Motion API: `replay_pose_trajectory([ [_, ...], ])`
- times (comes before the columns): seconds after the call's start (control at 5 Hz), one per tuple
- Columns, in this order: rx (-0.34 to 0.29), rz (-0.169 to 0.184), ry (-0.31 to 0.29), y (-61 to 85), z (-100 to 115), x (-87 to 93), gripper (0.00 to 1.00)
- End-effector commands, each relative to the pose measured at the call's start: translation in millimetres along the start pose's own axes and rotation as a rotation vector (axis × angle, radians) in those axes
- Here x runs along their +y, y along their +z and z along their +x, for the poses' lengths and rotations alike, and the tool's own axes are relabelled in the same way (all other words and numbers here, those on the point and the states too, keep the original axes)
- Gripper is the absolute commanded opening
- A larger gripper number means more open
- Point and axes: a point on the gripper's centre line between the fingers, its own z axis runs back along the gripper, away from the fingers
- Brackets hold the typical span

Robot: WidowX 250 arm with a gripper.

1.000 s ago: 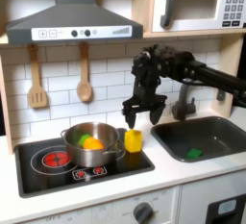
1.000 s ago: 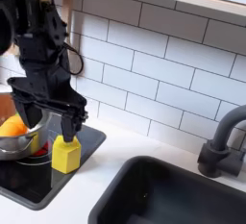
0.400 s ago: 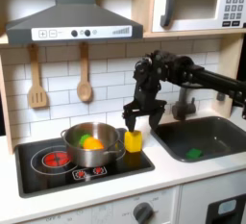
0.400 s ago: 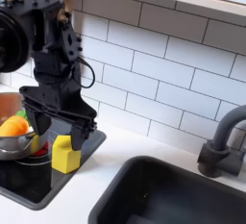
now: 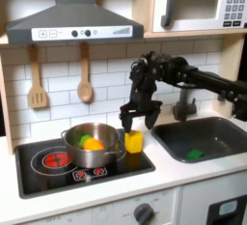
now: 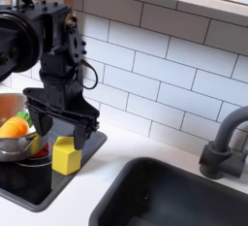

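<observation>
My gripper grabs the small yellow block by its upper end (image 5: 134, 135) next. Then it adds the block to the metal pot (image 5: 90, 144).
A small yellow block (image 5: 133, 142) (image 6: 66, 156) stands upright on the right edge of the black toy stovetop (image 5: 116, 168) (image 6: 44, 186). My gripper (image 5: 134, 122) (image 6: 59, 131) hangs just above the block with its fingers open and straddling its top. It holds nothing. Left of the block in both exterior views sits a metal pot (image 5: 90, 144) (image 6: 10, 145) with an orange and a green item inside.
A dark sink (image 5: 207, 138) (image 6: 184, 196) with a grey faucet (image 5: 183, 103) (image 6: 225, 148) lies at the right in both exterior views. A wooden spatula (image 5: 37, 81) and spoon (image 5: 85, 75) hang on the tiled wall. A green item (image 5: 196, 154) lies in the sink.
The gripper has shifted slightly left in the first exterior view but right in the second, and come down a little over the yellow block. The block and pot have not moved.
</observation>
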Motion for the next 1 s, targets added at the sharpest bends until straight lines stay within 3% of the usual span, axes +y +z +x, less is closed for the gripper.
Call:
replay_pose_trajectory([
  [0.0,0.019,0.005,0.006,-6.1,2,0.9,1.00],
  [0.4,0.011,0.014,-0.008,-10.4,-4,3.5,1.00],
  [0.8,0.036,0.015,-0.051,-19.6,-32,2.6,1.00],
])
